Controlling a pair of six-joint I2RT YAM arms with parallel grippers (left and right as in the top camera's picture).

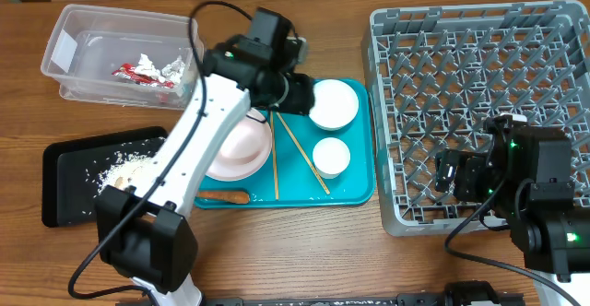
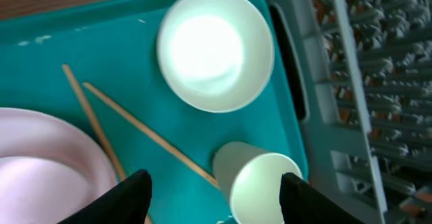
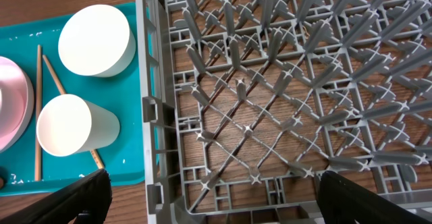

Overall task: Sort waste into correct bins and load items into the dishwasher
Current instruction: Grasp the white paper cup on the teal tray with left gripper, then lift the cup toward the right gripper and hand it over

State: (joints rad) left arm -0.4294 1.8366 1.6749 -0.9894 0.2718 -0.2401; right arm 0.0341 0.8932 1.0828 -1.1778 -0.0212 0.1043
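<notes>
The left gripper grabs the small white cup (image 1: 330,156) (image 2: 260,183) by its rim next. This leaves the cup's base end free to hand over to my right gripper for loading.
My left gripper (image 2: 216,202) hangs open over the teal tray (image 2: 202,126) with nothing between its fingers. Below it stands the small white cup (image 2: 260,183), close to the right finger. The wider white bowl (image 2: 216,48) lies beyond, the chopsticks (image 2: 148,133) run across the tray, and the pale pink plate (image 2: 47,163) is at the left. My right gripper (image 3: 223,200) is wide open and empty above the front left corner of the grey dishwasher rack (image 3: 283,82). In the overhead view a wooden spoon (image 1: 224,195) lies on the teal tray's front edge.
The clear tub (image 1: 69,29) at the back left holds a red-and-silver wrapper (image 1: 138,71) and crumpled foil (image 1: 173,66). The black tray (image 1: 64,191) at the front left carries beige crumbs (image 1: 124,168). My left arm (image 1: 198,140) stretches over the plate.
</notes>
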